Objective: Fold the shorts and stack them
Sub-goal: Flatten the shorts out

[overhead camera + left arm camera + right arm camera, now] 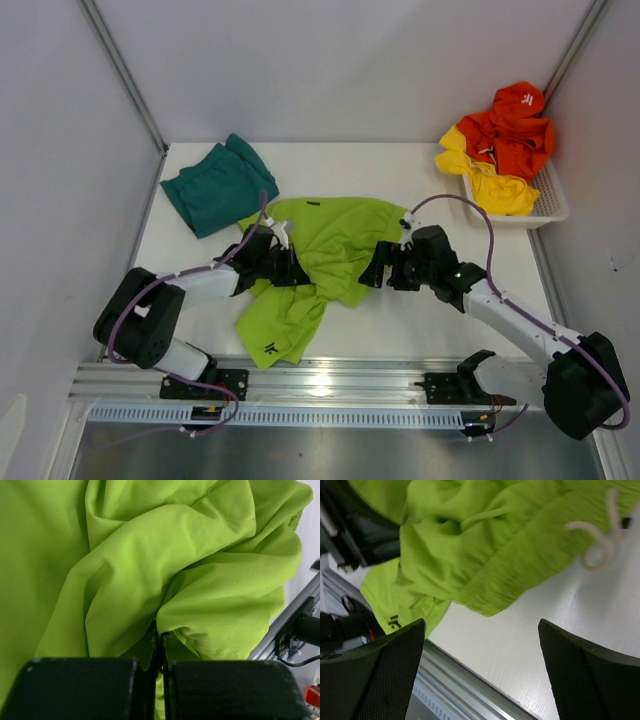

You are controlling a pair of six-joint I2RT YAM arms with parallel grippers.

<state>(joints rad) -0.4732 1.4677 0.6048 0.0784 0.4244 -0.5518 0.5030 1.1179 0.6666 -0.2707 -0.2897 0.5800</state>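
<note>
The robot's right gripper will next spread the shorts open for folding, so it will grab the lime green shorts (335, 240) by the waistband hem near the drawstring.
The lime green shorts (335, 240) lie crumpled across the middle of the table, one leg trailing toward the front edge. My left gripper (290, 266) sits at their left side, shut on a fold of the lime fabric (200, 615), with a thin strip of cloth pinched between the jaws (161, 636). My right gripper (376, 268) hovers at the shorts' right edge, open, with only bare table between its fingers (481, 625). The lime hem (485, 580) and a pale drawstring (597, 542) lie just beyond the fingers. The teal shorts (218, 186) lie folded at the back left.
A white basket (550, 207) at the back right holds orange (512, 128) and yellow (492, 182) garments. A metal rail (330, 380) runs along the table's front edge, close to the lime leg. White walls enclose the table on three sides.
</note>
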